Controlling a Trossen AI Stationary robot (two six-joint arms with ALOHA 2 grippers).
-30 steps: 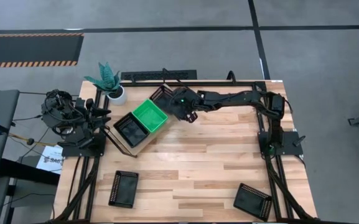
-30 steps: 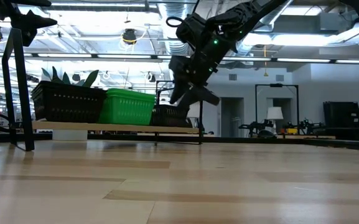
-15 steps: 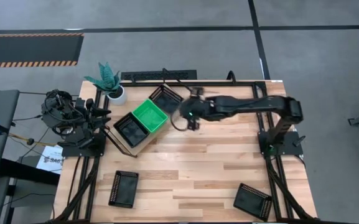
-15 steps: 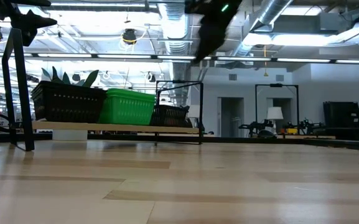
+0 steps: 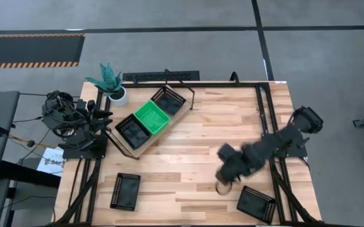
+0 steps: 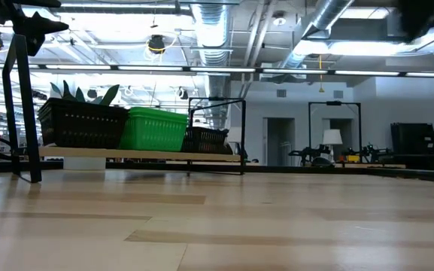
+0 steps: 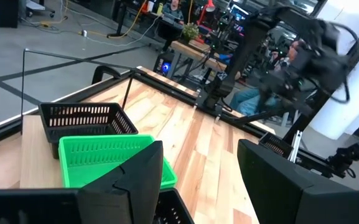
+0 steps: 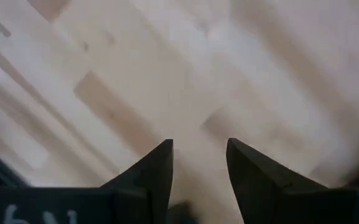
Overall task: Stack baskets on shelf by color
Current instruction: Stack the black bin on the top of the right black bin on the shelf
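The robot's right gripper needs to grab the loose black basket by the rim [image 5: 245, 197] next, so that it can stack black with black on the shelf.
The light-wood shelf [image 5: 146, 145] stands at the table's far left and carries three baskets in a row: a black one [image 5: 133, 131], a bright green one [image 5: 152, 117] and another black one [image 5: 169, 99]. The low view shows the same row on the shelf board [image 6: 141, 155]. Two more black baskets lie flat on the table, one near left [image 5: 125, 190] and one near right [image 5: 256, 203]. My right gripper [image 8: 199, 158] is open above bare wood, just left of the near-right basket [image 5: 224, 180]. My left gripper [image 7: 201, 180] is open, parked at the left edge, facing the green basket [image 7: 104, 160].
A potted plant [image 5: 109, 82] stands at the far left corner beside the shelf. The shelf's black wire frame [image 5: 180, 88] rises at its far end. A black bar [image 5: 161, 76] lies along the far edge. Bare wood [image 5: 188, 164] spans the table's middle.
My right gripper has left the black basket at the shelf's far end, risen, and swung fast across the table toward the near right, ending beside the near-right black basket. The three baskets on the shelf have stayed where they were.
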